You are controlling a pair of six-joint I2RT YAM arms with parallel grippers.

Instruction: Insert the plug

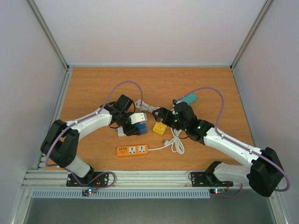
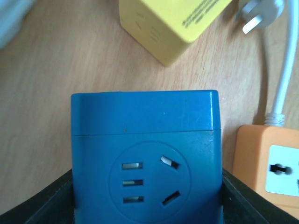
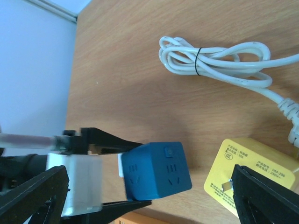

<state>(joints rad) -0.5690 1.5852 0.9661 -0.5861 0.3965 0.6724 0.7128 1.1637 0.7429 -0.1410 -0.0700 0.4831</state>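
I should next grab the blue cube socket's opposite sides with my right gripper, button side toward it, so the socket's far side stays free to insert.
My left gripper (image 1: 135, 124) is shut on a blue cube socket (image 1: 141, 129), which it holds by two opposite sides. In the left wrist view the cube (image 2: 145, 140) fills the space between the fingers (image 2: 44, 205), with a socket face toward the camera. A white plug (image 2: 256, 14) with bare prongs lies on the table past the cube. My right gripper (image 1: 161, 116) is open and empty, its fingers (image 3: 35, 196) wide apart, facing the blue cube (image 3: 156, 170). A yellow cube socket (image 3: 254, 170) lies by its right finger.
An orange power strip (image 1: 132, 150) lies near the front, and shows beside the blue cube (image 2: 271, 168). A tied white cable coil (image 3: 219, 58) lies behind the cubes, and another coil (image 1: 177, 143) lies right of the strip. A teal object (image 1: 189, 99) sits at the back right.
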